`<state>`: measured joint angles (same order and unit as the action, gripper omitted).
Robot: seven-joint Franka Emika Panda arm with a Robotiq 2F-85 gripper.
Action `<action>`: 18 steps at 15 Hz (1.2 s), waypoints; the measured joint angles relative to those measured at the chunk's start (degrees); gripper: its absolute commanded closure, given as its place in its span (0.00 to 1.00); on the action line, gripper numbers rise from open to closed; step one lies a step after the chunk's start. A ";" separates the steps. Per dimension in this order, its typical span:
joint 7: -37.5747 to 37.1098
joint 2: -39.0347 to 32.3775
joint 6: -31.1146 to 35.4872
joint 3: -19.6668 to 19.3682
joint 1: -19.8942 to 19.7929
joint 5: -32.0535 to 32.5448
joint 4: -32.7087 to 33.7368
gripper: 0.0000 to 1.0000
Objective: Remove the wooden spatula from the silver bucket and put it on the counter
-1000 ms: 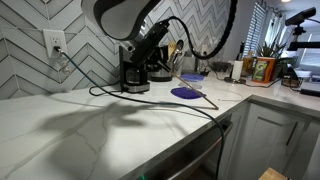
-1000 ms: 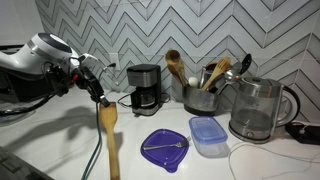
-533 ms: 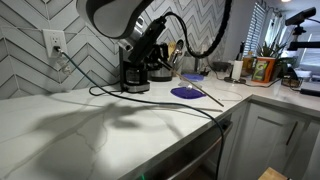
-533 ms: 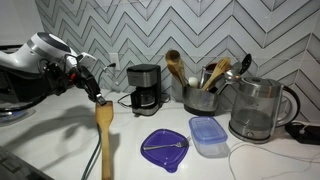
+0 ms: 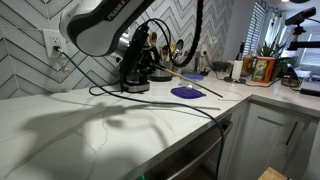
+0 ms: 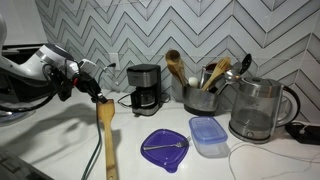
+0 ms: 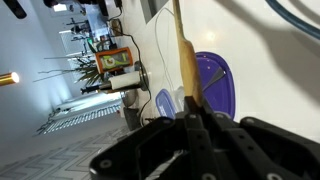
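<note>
The wooden spatula stays held in my gripper for now, since its blade end slants high above the white surface. I should lower it about 8 cm first until it lies low along the counter, then let go.
My gripper [image 6: 97, 92] is shut on the upper end of the wooden spatula [image 6: 106, 135], which hangs down with its handle end near the white marble-look counter [image 6: 45, 140]. In an exterior view the spatula [image 5: 190, 83] slants out from the gripper [image 5: 150, 66] over the counter [image 5: 90, 135]. In the wrist view the fingers [image 7: 196, 118] pinch the spatula [image 7: 182, 50]. The silver bucket [image 6: 199, 99] stands by the wall, well apart from the gripper, holding wooden spoons and dark utensils.
A black-and-silver coffee maker [image 6: 146, 88] stands beside the bucket and a glass kettle [image 6: 258, 108] on its other side. A purple lid [image 6: 163, 147] with a metal utensil and a blue lidded container [image 6: 207, 135] lie in front. A black cable [image 5: 150, 95] crosses the counter.
The arm has only turned a little with the spatula still in its grip. The spatula now tilts a little more.
</note>
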<state>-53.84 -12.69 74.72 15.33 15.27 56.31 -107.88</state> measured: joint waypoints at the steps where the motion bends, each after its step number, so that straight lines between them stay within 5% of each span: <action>1: -0.24 -1.66 0.01 -0.05 0.33 0.84 0.99 0.99; 16: -3.07 -15.13 0.20 -2.02 3.81 5.04 7.58 0.99; 18: -3.27 -15.64 0.21 -2.18 3.84 5.82 7.58 0.69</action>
<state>-57.12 -28.33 74.93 13.15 19.11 62.13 -100.29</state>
